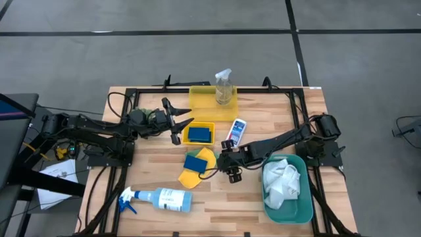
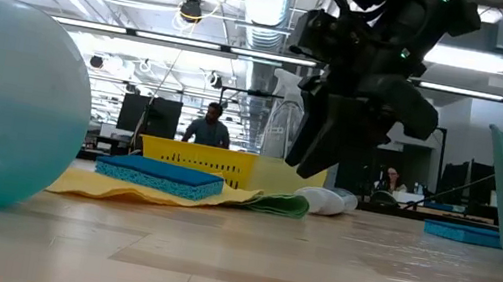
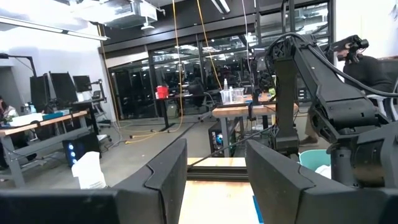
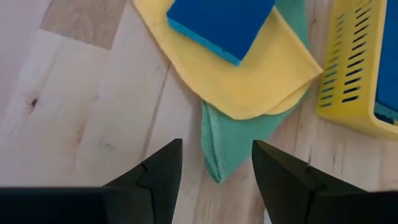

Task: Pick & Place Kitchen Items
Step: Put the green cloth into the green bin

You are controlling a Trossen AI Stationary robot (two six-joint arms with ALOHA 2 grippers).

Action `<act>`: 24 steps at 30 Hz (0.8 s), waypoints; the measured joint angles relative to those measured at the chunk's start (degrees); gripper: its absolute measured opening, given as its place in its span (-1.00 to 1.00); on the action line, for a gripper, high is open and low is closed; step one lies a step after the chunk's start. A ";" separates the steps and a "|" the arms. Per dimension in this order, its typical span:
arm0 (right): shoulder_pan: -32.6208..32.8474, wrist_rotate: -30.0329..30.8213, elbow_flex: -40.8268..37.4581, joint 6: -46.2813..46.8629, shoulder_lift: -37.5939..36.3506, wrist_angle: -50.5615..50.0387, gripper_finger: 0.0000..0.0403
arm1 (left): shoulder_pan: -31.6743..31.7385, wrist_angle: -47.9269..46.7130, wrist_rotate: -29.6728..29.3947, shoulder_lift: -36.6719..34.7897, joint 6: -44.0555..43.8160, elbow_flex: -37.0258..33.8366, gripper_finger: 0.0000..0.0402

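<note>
The green cloth has to go into the teal bin, so my right gripper needs to grab it by its stitched corner point(image 4: 220, 160) next.
A blue sponge point(image 1: 195, 161) lies on a yellow cloth point(image 1: 191, 176), and a green cloth point(image 4: 214, 146) sticks out from under the yellow cloth point(image 4: 249, 74). My right gripper point(image 4: 214, 168) is open and slants down just above the green cloth's corner, one finger on either side, touching nothing. In the low view it point(image 2: 314, 161) hangs clear of the green cloth point(image 2: 277, 204). My left gripper point(image 1: 179, 122) is open, raised and roughly level beside a small yellow tray point(image 1: 209, 124) that holds another blue sponge point(image 1: 199, 134).
A small white blue-labeled bottle point(image 1: 237, 130) lies right of the small tray. A clear spray bottle point(image 1: 223, 85) stands in the large yellow tray point(image 1: 200, 99) at the far edge. A blue-white spray bottle point(image 1: 161, 198) lies near the front. A teal bin point(image 1: 299, 210) holds a white cloth point(image 1: 281, 181).
</note>
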 joint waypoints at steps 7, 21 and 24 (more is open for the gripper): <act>-0.02 0.00 0.00 0.00 0.00 0.16 -0.08 | 0.00 0.02 0.00 0.00 0.00 0.02 -0.21; -2.08 -1.51 0.24 -2.50 6.68 2.99 -0.08 | 0.02 -0.54 0.00 0.02 -0.02 0.06 -0.21; -3.13 -2.29 0.33 -2.38 7.97 3.26 -0.08 | 0.02 -0.92 0.00 0.02 0.00 0.06 -0.21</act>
